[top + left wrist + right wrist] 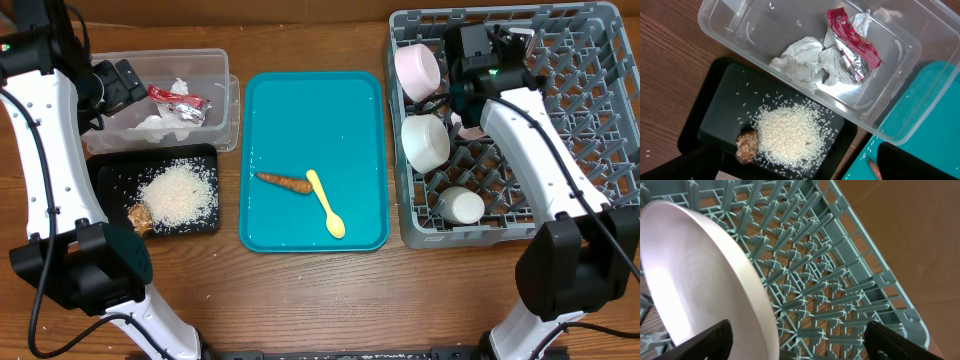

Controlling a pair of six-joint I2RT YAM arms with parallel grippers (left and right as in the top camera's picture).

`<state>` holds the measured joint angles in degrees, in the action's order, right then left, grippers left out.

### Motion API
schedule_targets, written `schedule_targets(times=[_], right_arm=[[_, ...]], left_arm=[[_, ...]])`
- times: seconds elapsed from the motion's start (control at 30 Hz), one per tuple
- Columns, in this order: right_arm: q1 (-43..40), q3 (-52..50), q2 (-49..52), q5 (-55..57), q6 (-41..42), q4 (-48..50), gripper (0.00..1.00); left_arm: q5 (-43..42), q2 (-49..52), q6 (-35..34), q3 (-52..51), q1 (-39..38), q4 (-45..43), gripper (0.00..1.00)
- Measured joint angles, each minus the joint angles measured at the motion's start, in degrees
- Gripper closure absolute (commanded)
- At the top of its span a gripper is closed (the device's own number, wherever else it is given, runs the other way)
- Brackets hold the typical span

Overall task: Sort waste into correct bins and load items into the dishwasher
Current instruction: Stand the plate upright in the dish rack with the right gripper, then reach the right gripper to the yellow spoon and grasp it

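I should next load the yellow spoon into the dishwasher, so I should grab it with my right gripper across its thin handle [320, 193]. This leaves the spoon's bowl end free.
The clear tub [225, 95] holds the red wrapper [175, 100] and white tissue [150, 125]; both also show in the left wrist view, wrapper [855, 42] and tissue [805, 57]. The black tray [110, 175] holds rice [180, 192] and a brown lump [140, 216]. The carrot stick [283, 181] and yellow spoon [325, 203] lie on the teal tray [350, 110]. My left gripper [118, 85] is open and empty above the tub's left end. My right gripper [800, 345] is open over the grey rack [600, 120], its fingers either side of an upright pink plate's [690, 280] rim.
In the rack's left part sit a pink bowl [418, 70], a white bowl [425, 142] and a small cup [462, 206]. Upright pegs [830, 280] fill the rack to the right of the plate. Wooden table surrounds the trays.
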<state>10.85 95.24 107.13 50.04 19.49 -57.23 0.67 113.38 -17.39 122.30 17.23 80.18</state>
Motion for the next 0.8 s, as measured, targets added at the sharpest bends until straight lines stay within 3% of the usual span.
schedule_targets(times=[0.1, 0.17, 0.27, 0.33, 0.43, 0.7, 0.8], right_arm=[[1.01, 4.85, -0.42, -3.37, -0.09, -4.42, 0.10], [2.64, 9.97, -2.78, -11.65, -0.46, -8.83, 0.07], [4.74, 12.85, -7.19, -28.37, -2.99, -10.93, 0.14], [6.95, 13.35, -9.84, -47.21, -4.96, -10.99, 0.18], [10.43, 11.80, -9.70, -56.33, -6.05, -10.05, 0.18], [26.45, 0.37, -1.03, -58.66, -13.11, -2.16, 0.18], [29.38, -0.50, 2.34, -57.68, -14.88, -0.68, 0.28]], left_arm=[[0.00, 0.00, 0.00, 0.00, 0.00, -0.02, 0.00], [0.00, 0.00, 0.00, 0.00, 0.00, -0.02, 0.00], [-0.02, 0.00, 0.00, 0.00, 0.00, 0.00, 0.00], [-0.02, 0.00, 0.02, 0.00, 0.00, 0.00, 0.00], [-0.02, 0.00, 0.00, 0.00, 0.00, 0.00, 0.00], [0.00, 0.00, 0.00, 0.00, 0.00, -0.02, 0.00], [0.00, 0.00, 0.00, 0.00, 0.00, -0.02, 0.00]])
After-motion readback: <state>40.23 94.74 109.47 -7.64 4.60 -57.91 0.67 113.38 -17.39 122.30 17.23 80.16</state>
